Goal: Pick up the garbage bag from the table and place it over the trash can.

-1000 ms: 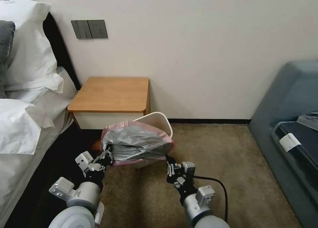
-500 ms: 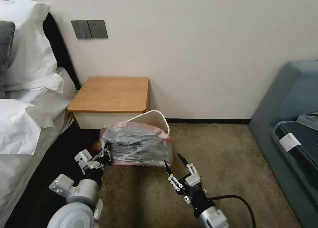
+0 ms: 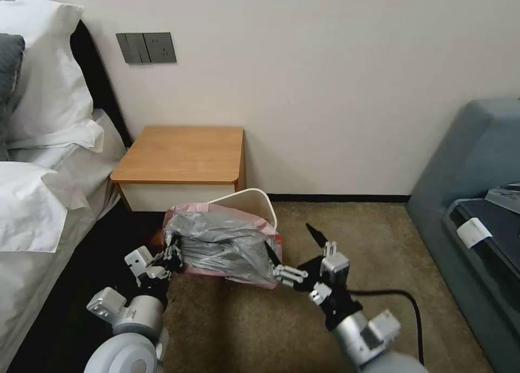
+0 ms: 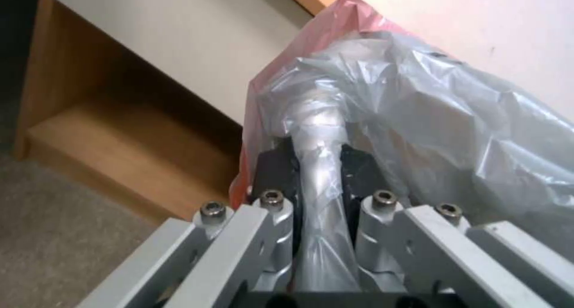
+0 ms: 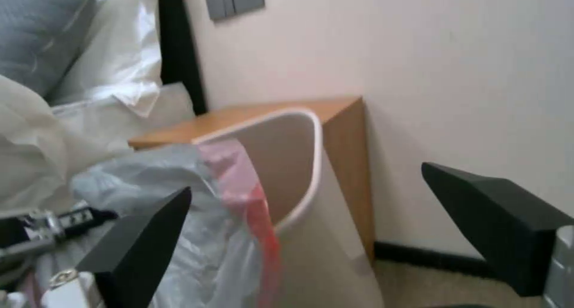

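Note:
The garbage bag needs to go over the trash can's bare rim (image 3: 270,204), so my right gripper next needs to grab the bag by its pink edge (image 3: 274,243).
The cream-white trash can (image 3: 259,195) stands on the carpet in front of the wooden table (image 3: 179,154). The grey garbage bag (image 3: 222,243) with its pink rim lies draped across the can's near side, and the far rim is bare. My left gripper (image 3: 173,255) is at the bag's left end; the left wrist view shows that gripper (image 4: 320,164) shut on a twisted strand of the bag (image 4: 419,119). My right gripper (image 3: 287,236) is open at the bag's right edge. In the right wrist view this gripper (image 5: 306,179) frames the can (image 5: 281,151) and the bag (image 5: 150,173).
A bed (image 3: 43,200) with white pillows runs along the left. A blue-grey sofa (image 3: 471,172) stands at the right. Open carpet (image 3: 368,243) lies between the can and the sofa. A black cable (image 3: 390,294) trails behind my right arm. The table's lower shelf (image 4: 107,133) is behind the bag.
My right gripper let go of the bag's right corner, opened, and rose, moving only a little sideways. The left gripper kept its hold and barely moved.

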Controlling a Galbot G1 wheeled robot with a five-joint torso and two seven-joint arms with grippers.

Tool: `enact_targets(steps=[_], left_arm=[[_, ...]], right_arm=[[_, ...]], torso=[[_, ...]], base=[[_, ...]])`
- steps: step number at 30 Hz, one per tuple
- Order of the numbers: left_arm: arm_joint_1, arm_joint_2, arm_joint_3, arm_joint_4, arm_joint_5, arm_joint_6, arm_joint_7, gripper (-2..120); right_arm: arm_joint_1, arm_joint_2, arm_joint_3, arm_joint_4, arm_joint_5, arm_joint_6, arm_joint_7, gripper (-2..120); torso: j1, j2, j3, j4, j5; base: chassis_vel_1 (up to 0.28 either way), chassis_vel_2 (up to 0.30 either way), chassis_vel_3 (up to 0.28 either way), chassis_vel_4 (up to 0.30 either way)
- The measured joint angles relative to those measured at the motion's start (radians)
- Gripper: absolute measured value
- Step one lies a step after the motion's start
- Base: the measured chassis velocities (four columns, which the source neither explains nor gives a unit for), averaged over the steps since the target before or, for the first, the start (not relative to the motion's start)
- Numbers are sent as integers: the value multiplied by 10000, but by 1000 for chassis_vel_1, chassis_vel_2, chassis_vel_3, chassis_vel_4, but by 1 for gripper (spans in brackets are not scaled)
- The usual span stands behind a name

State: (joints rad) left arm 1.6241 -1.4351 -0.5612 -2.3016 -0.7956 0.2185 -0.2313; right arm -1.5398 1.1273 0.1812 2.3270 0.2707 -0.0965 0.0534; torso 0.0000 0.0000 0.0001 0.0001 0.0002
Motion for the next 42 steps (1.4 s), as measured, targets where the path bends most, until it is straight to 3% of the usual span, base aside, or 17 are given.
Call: enact_targets(steps=[12,20,24,26,33,37,42], left_arm=[[89,-102,45,-89,81,-14,103,7],[75,-104,79,-54,196,-30,107,7],[82,-96,96,-33,313,-52,122,7],[115,-80,107,3,472,-99,161,7],[141,-63,112,196,1009,-291,364,7],[185,-18,99,349,1338,-521,817,7],[256,53,13,711,1812,-1319,2119,7]], right_arm=[[476,-84,-429,-187,1039,-542,79,76],[293,-22,-554,60,1041,-677,263,42],[276,12,-589,118,923,-667,264,32],[273,39,-616,176,793,-651,262,20],[263,70,-623,190,515,-546,221,0],[335,41,-516,169,467,-497,198,0],[648,-153,-265,-60,542,-459,218,0]], torso=[[0,0,0,-1,0],[0,0,-2,-2,-1],[0,0,-2,-2,-1],[0,0,-2,-1,-2],[0,0,-2,-1,-2],[0,0,-2,-2,-2],[0,0,-2,-1,-1]], base=[[0,0,0,0],[0,0,0,0],[0,0,0,0],[0,0,0,0],[0,0,0,0],[0,0,0,0],[0,0,0,0]])
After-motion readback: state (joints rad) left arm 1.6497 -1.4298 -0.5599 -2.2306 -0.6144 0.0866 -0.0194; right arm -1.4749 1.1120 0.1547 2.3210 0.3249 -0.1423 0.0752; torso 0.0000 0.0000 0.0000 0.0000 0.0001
